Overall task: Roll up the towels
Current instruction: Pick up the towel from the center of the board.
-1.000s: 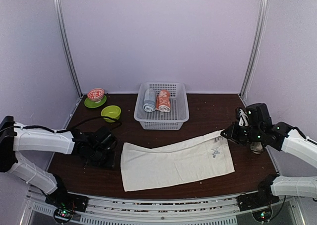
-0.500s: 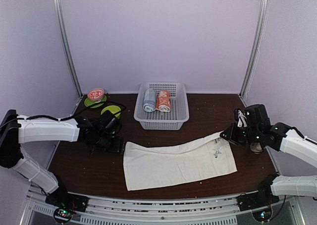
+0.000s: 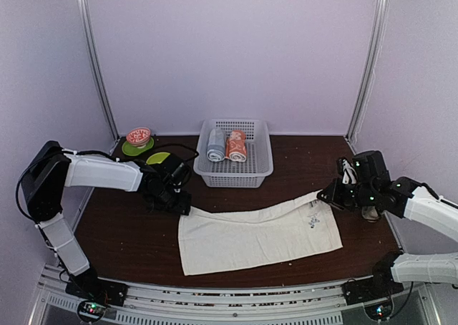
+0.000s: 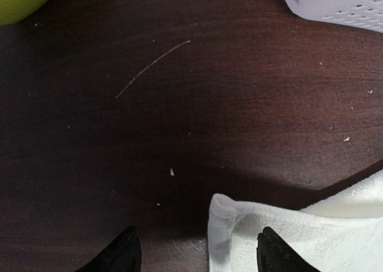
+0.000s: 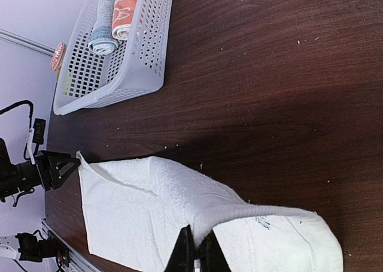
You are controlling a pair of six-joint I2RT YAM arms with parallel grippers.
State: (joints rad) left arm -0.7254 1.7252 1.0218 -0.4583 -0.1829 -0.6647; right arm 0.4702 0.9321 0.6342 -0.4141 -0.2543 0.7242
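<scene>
Next, my left gripper grabs the cream-white towel's curled far corner, opposite my right gripper, to fold the towel's edge over for rolling.
The cream-white towel lies spread flat across the table's front. My right gripper is shut on its far right edge and holds that edge a little above the table, with a fold running down from the closed jaws. My left gripper is open at the towel's far left corner. In the left wrist view that curled corner sits between the spread fingers, nearer the right one. The salmon-orange towel lies rolled in the basket.
A grey-blue rolled towel lies beside the salmon one in the white mesh basket. A lime-green bowl and a green saucer with a red cup stand at the back left. Frame posts rise at both back corners.
My left gripper has opened and moved away from the towel's left edge to its far left corner. The towel slid slightly right. The right gripper has barely moved.
</scene>
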